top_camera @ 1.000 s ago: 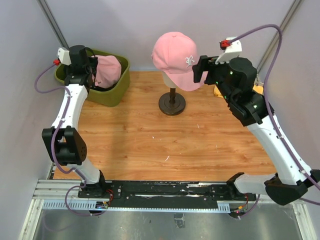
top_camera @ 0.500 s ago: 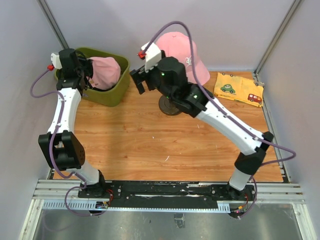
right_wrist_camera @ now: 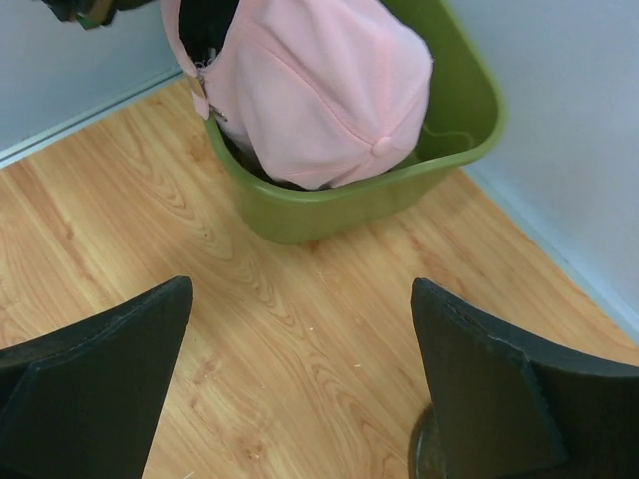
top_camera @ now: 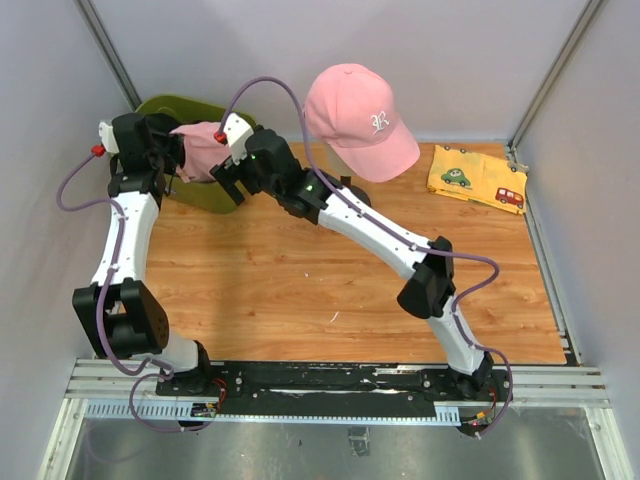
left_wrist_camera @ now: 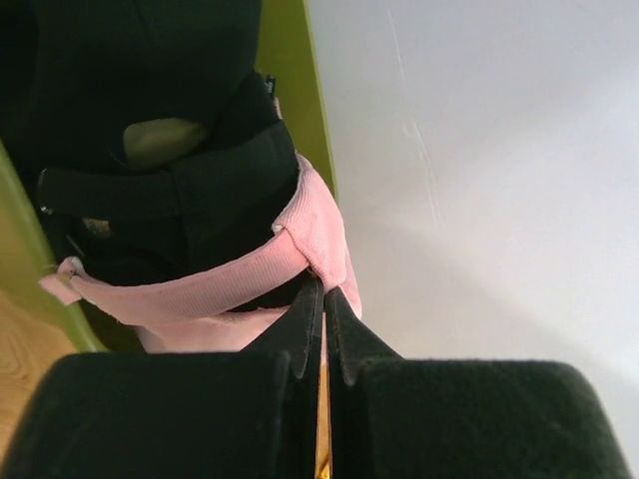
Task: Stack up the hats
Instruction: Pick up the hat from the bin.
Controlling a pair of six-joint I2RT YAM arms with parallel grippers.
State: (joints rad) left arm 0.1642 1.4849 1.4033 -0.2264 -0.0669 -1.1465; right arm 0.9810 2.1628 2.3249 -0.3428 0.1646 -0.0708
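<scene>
My right gripper should next grab the pink hat's top near its button, since my left gripper already holds the hat by the band at its open edge.
A pink hat with a white logo sits on the mannequin head at the back centre. A second pink hat stands partly out of the olive-green bin at the back left; it also shows in the right wrist view. My left gripper is shut on this hat's rear band, its tips pinching the fabric. A black hat lies in the bin beneath it. My right gripper is open and empty, hovering over the wood floor just in front of the bin.
A yellow cloth with car prints lies at the back right. The mannequin's dark stand base is close beside my right finger. The grey wall stands right behind the bin.
My right arm has swung from the right of the mannequin across to the left, ending in front of the bin. My left gripper has shifted slightly left, still holding the pink hat.
</scene>
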